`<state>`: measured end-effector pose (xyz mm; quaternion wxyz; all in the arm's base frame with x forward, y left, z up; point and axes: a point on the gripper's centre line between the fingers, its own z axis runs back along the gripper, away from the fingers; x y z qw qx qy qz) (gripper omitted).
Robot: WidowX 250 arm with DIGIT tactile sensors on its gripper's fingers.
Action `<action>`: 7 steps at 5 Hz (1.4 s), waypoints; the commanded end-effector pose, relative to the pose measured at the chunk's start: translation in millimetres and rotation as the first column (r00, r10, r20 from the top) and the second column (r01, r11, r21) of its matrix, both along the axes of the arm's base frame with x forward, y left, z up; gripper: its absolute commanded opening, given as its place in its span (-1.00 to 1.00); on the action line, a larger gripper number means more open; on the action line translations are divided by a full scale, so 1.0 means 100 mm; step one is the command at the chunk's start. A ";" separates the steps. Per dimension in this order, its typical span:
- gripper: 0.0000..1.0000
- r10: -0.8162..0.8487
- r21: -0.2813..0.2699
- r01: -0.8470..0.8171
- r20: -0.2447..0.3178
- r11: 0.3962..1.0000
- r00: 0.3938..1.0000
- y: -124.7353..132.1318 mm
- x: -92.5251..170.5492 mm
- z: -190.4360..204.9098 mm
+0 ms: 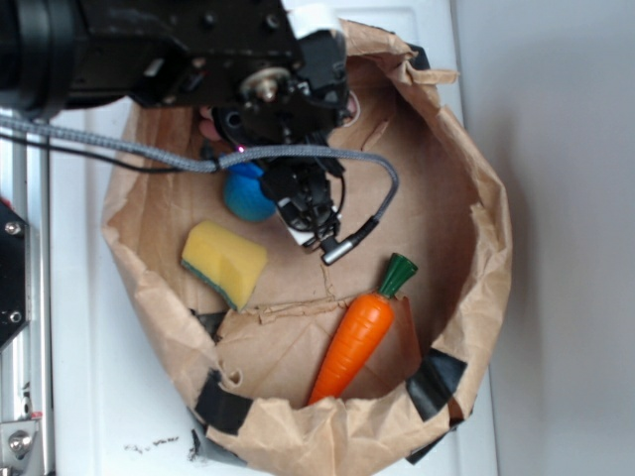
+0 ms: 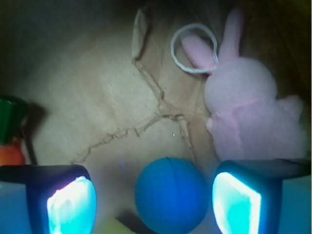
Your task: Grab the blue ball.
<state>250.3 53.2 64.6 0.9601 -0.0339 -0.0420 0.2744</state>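
The blue ball is beside the yellow sponge, and the robot's gripper needs to grab it next by its round sides.
The blue ball lies on the brown paper floor of the paper bag, just above the yellow sponge. My gripper hovers right over it, open. In the wrist view the ball sits between the two fingers, nearer the right one, with a gap on each side. In the exterior view the arm covers the ball's right part.
A yellow sponge lies left of centre in the bag. A toy carrot lies at the front. A pink plush rabbit with a white ring sits just beyond the ball. Rolled bag walls surround everything.
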 end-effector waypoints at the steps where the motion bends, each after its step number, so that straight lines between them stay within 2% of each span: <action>1: 1.00 -0.047 0.038 0.048 -0.010 0.998 0.999 0.10 -0.16 0.10; 3: 1.00 -0.031 0.054 0.030 0.024 0.998 0.999 0.00 -0.07 -0.12; 4: 1.00 -0.005 0.085 0.000 0.051 0.996 0.999 -0.04 0.05 -0.26; 5: 1.00 -0.012 0.097 0.006 0.054 0.995 0.998 0.00 -0.37 -0.31; 6: -1.00 -0.004 0.086 -0.003 0.084 0.996 0.996 0.05 -0.54 -0.29; 7: -1.00 0.005 0.066 -0.012 0.114 0.998 0.993 0.04 -0.47 -0.22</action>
